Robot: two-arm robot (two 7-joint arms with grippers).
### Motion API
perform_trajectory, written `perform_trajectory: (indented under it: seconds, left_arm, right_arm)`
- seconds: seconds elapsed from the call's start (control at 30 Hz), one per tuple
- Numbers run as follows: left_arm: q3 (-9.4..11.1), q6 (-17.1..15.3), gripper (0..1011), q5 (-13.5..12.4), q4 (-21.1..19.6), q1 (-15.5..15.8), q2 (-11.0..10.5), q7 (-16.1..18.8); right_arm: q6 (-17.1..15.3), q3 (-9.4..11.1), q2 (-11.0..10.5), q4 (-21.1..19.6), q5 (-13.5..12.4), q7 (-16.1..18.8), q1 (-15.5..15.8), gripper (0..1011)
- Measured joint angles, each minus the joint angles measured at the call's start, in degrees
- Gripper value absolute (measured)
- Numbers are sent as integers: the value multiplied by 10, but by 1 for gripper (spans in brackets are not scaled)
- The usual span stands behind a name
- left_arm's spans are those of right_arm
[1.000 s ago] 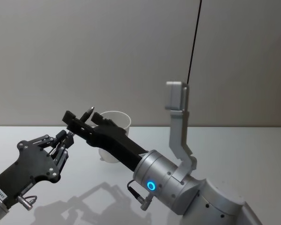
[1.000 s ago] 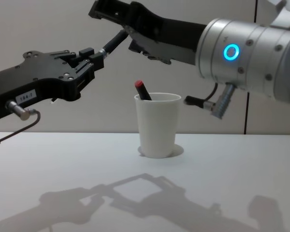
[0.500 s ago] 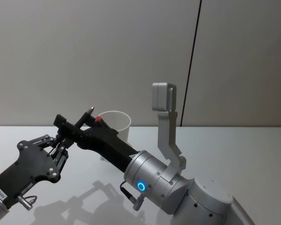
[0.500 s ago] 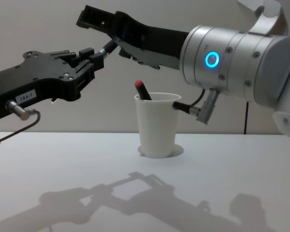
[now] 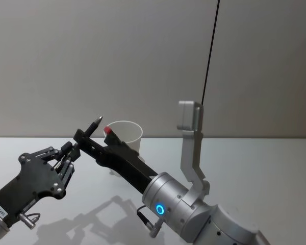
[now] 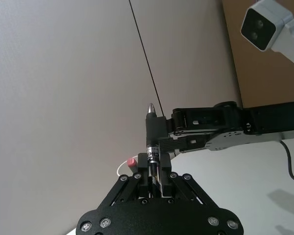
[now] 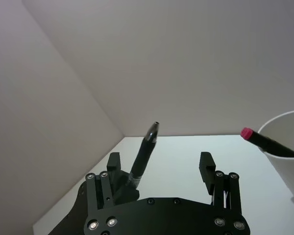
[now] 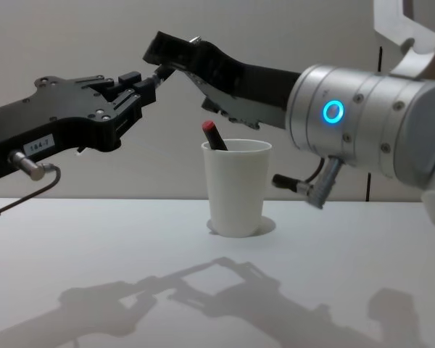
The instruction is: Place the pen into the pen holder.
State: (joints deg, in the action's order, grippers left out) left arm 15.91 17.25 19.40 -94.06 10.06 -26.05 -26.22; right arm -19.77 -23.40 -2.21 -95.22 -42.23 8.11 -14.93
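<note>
The right gripper grabs the pen by its silver-tipped end next, leaving the pen's black end free to drop into the pen holder [image 5: 128,133].
The pen [image 5: 92,127], black with a silver tip, points up and slightly right in the air, left of the pen holder. My left gripper [image 5: 70,151] is shut on its lower end, as the left wrist view shows: pen [image 6: 151,132], left gripper [image 6: 154,169]. My right gripper [image 7: 159,164] is open with its fingers on either side of the pen [image 7: 143,154], which stands close to one finger [image 7: 113,161]. In the chest view the right gripper [image 8: 167,52] meets the left gripper [image 8: 146,88] above and left of the pen holder [image 8: 238,190], a white paper cup.
A second pen with a red end [image 8: 213,135] leans inside the pen holder [image 7: 290,152]. The cup stands mid-table on a white tabletop [image 8: 94,254]. A grey wall runs close behind it. My right arm's silver body [image 8: 362,123] spans the air right of the cup.
My right gripper has come down and back toward the right, nearer the left gripper, and now straddles the pen lower on its shaft. The left gripper and pen have stayed still.
</note>
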Motion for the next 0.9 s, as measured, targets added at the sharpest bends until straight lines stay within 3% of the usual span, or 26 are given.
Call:
perform_trajectory:
  seconds: [0.5, 0.9]
  left_arm:
    - [-1, 1, 145, 3, 1, -1, 3, -3]
    - [-3, 8, 145, 9, 4, -3, 9, -10]
  right_arm:
    - [-4, 24, 32, -10, -62, -27, 40, 1001]
    - [-1, 27, 44, -12, -85, -33, 47, 1001]
